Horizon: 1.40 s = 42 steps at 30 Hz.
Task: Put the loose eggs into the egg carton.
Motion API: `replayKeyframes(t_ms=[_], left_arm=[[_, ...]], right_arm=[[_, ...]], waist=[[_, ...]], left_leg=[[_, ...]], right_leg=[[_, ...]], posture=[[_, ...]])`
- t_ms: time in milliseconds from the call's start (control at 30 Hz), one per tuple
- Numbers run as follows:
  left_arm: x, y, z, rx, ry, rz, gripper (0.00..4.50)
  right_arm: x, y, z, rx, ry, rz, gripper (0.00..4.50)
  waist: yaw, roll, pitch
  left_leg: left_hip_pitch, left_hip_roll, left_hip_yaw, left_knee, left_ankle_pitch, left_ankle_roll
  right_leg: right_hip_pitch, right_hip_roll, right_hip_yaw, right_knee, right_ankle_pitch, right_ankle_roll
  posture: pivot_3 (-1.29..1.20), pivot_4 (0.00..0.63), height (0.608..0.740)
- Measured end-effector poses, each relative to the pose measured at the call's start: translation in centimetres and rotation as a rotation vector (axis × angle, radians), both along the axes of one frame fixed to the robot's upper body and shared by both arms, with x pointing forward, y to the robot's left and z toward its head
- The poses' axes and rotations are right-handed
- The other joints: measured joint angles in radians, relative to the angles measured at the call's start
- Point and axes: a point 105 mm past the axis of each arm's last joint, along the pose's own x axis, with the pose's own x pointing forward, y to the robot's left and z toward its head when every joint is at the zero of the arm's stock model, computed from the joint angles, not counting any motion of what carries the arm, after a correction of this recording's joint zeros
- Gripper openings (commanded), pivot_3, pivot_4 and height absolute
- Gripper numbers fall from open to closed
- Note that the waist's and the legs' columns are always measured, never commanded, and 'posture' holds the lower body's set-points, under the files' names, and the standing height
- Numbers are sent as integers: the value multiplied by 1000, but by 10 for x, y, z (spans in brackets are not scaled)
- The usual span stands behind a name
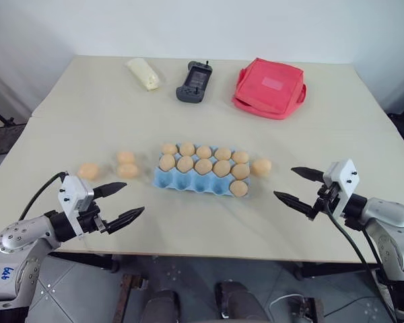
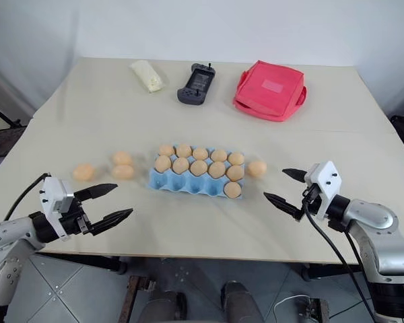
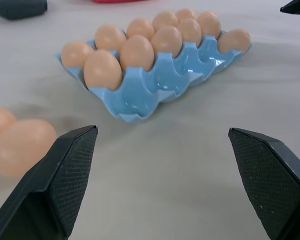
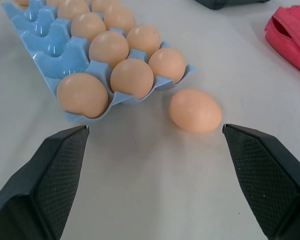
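The right gripper grabs the egg by the two open sides on either side of its carton-facing side next, as the carton's edge [image 1: 249, 183] [image 4: 182, 79] sits close beside the egg.
The light blue egg carton [image 1: 188, 182] sits mid-table with several tan eggs in its back and middle rows and one in the front row's right end cup [image 1: 238, 188]. Three loose eggs lie left of it: one [image 1: 88, 171] apart, two [image 1: 126, 164] together. Another loose egg [image 1: 261, 167] rests just off the carton's right end, also seen in the right wrist view [image 4: 195, 110]. My left gripper [image 1: 133, 198] hovers open near the front edge, below the left eggs. My right gripper [image 1: 284, 182] is open and empty, just right of the lone egg.
At the back of the table lie a pale yellow bundle [image 1: 143, 73], a dark handheld controller [image 1: 194, 83] and a red fabric bag [image 1: 269, 87]. The table's front edge runs just below both grippers.
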Motion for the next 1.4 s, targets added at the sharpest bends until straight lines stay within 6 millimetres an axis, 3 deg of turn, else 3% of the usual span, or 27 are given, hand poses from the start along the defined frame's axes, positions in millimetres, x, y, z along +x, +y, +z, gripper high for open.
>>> replayKeyframes(t_ms=[233,400,600,733,967,1133,1267,1400], left_arm=[[6,-6,3,-8,-7,-31,4470],[5,-34,-1,7,13,-175,4470],[3,-52,-2,52,-9,-297,4470],[2,-54,-3,57,-9,-308,4470],[2,-50,-4,48,-10,-289,4470],[3,-51,-2,36,-22,-274,4470],[-6,-45,-5,25,-3,-235,4470],[-12,-36,-7,30,11,-189,4500]], right_arm=[[-2,-7,-3,-4,-2,-37,4500],[-5,-54,-18,-35,14,-197,4500],[5,-72,-30,-51,26,-232,4500],[26,-53,-17,-73,-24,-134,4500],[73,4,8,-113,-49,127,4500],[101,38,2,-185,3,240,4500],[103,42,-18,-249,84,293,4500],[103,45,-30,-270,126,320,3224]], waist=[[0,0,0],[10,-1,0],[-13,0,1],[-28,1,1],[-28,2,4],[-26,2,5],[-28,2,5],[-30,4,6]], left_leg=[[0,0,0,-1,0,0],[0,-1,-1,0,0,0],[2,0,0,0,1,0],[3,-1,1,1,3,0],[3,-1,0,3,3,0],[0,-1,-2,3,3,0],[-1,0,-3,1,3,-1],[-1,0,-3,0,3,-1]], right_leg=[[0,0,0,0,0,0],[2,-1,-1,-2,0,0],[2,2,1,2,0,0],[2,1,1,4,0,0],[1,1,0,6,1,-1],[-1,0,-2,5,1,0],[-1,-1,-4,7,1,0],[-1,-1,-4,6,1,0]], posture=[[0,150,740],[0,150,740],[0,150,740],[0,150,740],[0,150,740],[0,150,740],[0,150,740],[0,150,740]])
